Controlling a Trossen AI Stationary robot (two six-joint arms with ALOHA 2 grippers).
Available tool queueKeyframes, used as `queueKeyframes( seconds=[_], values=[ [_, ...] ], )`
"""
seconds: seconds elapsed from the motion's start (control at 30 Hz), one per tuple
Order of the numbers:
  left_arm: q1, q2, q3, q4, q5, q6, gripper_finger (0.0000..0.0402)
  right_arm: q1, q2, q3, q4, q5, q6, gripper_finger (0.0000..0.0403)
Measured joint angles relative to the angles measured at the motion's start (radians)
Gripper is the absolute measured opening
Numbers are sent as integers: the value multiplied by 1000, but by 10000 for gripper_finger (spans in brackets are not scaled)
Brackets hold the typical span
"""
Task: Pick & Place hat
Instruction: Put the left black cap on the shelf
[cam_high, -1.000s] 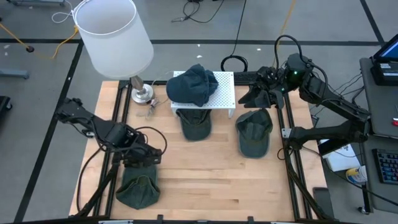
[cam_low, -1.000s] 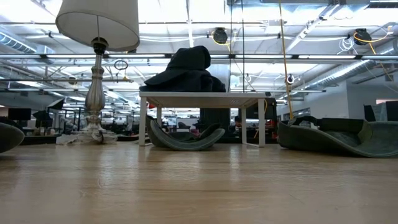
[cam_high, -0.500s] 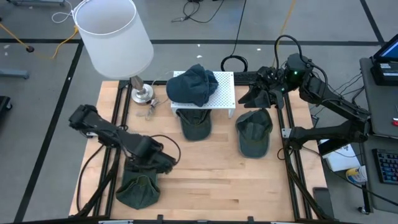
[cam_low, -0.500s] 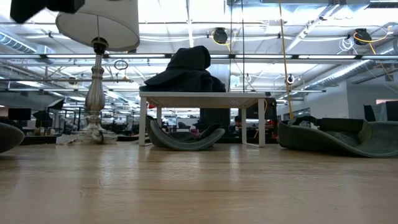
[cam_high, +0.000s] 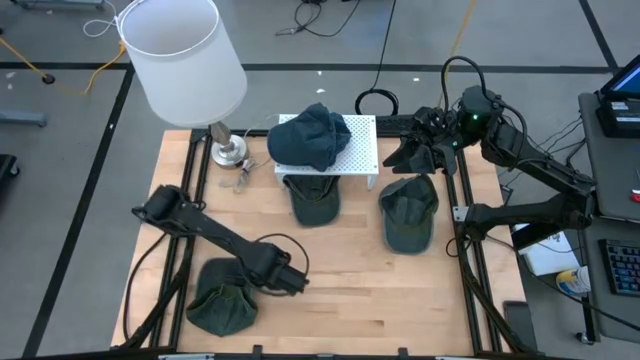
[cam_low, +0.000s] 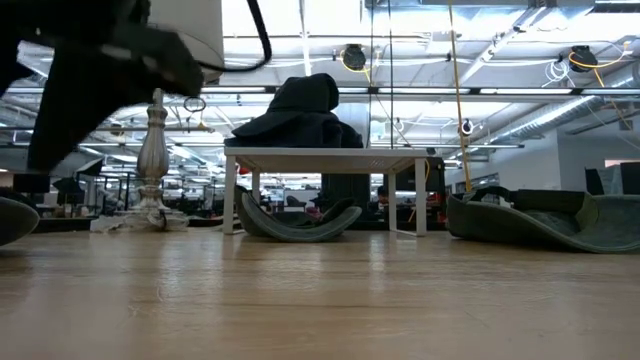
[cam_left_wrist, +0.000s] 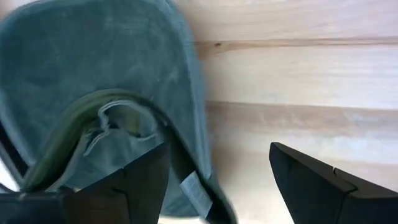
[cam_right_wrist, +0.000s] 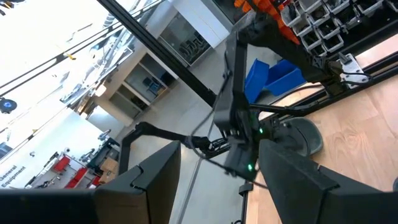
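The green hat needs to be picked up, so next my left gripper needs to grab it by its rim beside the back strap (cam_left_wrist: 134, 102).
Several hats are on the wooden table. One green hat (cam_high: 222, 300) lies at the near left corner, opening up, its inside showing in the left wrist view (cam_left_wrist: 93, 74). My left gripper (cam_high: 287, 279) (cam_left_wrist: 217, 183) hovers open just right of it, one finger over the hat's rim and the other over bare wood. A dark blue hat (cam_high: 310, 135) sits on a white perforated stand (cam_high: 362, 150). Another green hat (cam_high: 313, 198) lies under the stand's front, and a third (cam_high: 410, 212) lies to the right. My right gripper (cam_high: 405, 158) (cam_right_wrist: 217, 180) waits open at the far right.
A lamp with a white shade (cam_high: 185, 55) stands on its metal base (cam_high: 228, 150) at the far left corner. Bare wood (cam_high: 350, 280) stretches across the near middle and right. Dark frame rails (cam_high: 470, 270) run along both table sides, and cables lie beyond the far edge.
My left arm has swept from the table's left side toward the right and the near edge, carrying its gripper from above the near-left hat's far edge to its right side. In the low view the arm has come into sight at the upper left. The hats have stayed put.
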Motion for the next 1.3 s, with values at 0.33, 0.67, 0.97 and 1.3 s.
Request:
queueKeyframes(
  seconds=[0.33,0.67,0.97,1.3],
  values=[
    [-29,123,0,-6,-3,-28,280,0,0,0,-7,-2,2,212],
    [-39,130,0,-12,21,-27,202,0,0,0,-8,-2,4,212],
    [-40,130,0,-14,28,2,52,0,0,0,-8,-3,4,212],
    [-38,81,4,0,61,81,15,1,0,0,-30,-3,36,212]
  ],
)
